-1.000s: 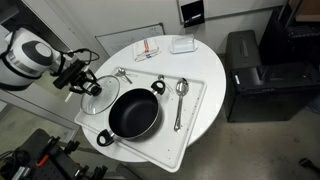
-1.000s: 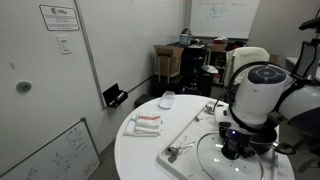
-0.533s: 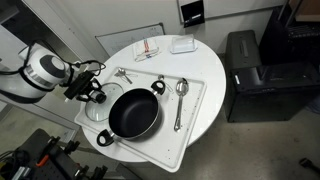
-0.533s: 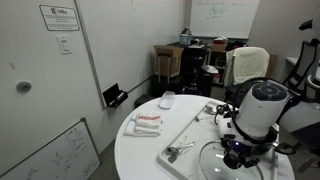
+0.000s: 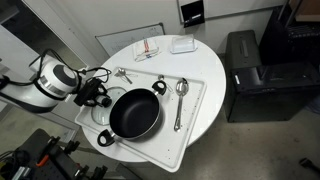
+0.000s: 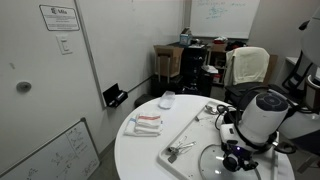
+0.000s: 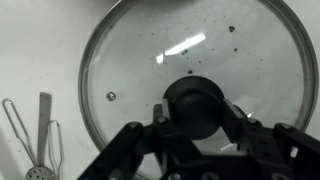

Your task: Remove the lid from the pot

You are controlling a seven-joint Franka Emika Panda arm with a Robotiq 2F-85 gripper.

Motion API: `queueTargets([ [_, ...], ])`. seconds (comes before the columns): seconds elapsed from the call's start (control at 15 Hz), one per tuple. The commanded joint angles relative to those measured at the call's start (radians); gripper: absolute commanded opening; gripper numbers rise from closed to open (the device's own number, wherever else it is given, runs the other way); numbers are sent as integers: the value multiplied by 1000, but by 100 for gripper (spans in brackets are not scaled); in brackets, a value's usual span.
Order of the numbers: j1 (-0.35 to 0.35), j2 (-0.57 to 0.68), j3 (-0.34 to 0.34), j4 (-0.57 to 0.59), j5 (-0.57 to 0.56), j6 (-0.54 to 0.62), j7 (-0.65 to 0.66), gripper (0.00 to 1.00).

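My gripper should open, because the glass lid is lying flat on the tray [image 5: 192, 125].
The black pot [image 5: 134, 113] stands open on a white tray [image 5: 192, 125], its two loop handles showing. The glass lid [image 5: 98, 111] is off the pot and sits just beside it, at the tray's edge. In the wrist view the lid [image 7: 140, 55] fills the frame, with its metal rim and dark knob [image 7: 197, 100]. My gripper [image 7: 197, 112] has one finger on each side of the knob and is shut on it. It also shows in both exterior views [image 5: 96, 96] [image 6: 238, 160], low over the lid [image 6: 212, 158]. The arm hides the pot in one exterior view.
A metal spoon [image 5: 180, 95] lies on the tray right of the pot. More utensils [image 5: 122, 73] lie near the lid, seen too in the wrist view [image 7: 40, 135]. A red-and-white cloth [image 5: 148, 48] and a white container [image 5: 182, 45] sit at the table's far side.
The arm has moved lower and closer to the pot with the lid in its fingers. The lid now sits lower, at the tray beside the pot.
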Motion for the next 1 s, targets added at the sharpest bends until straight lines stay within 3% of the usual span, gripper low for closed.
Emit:
queueTargets([
  [0.0,63,26,-74,11,-20,65,30,49],
  [0.07,71,24,-84,5,-18,74,28,75],
  [0.2,82,19,-97,-5,-15,86,22,82],
  [0.33,83,9,-104,-19,-13,99,15,97],
  [0.93,48,-80,-82,-119,-21,121,-14,100],
])
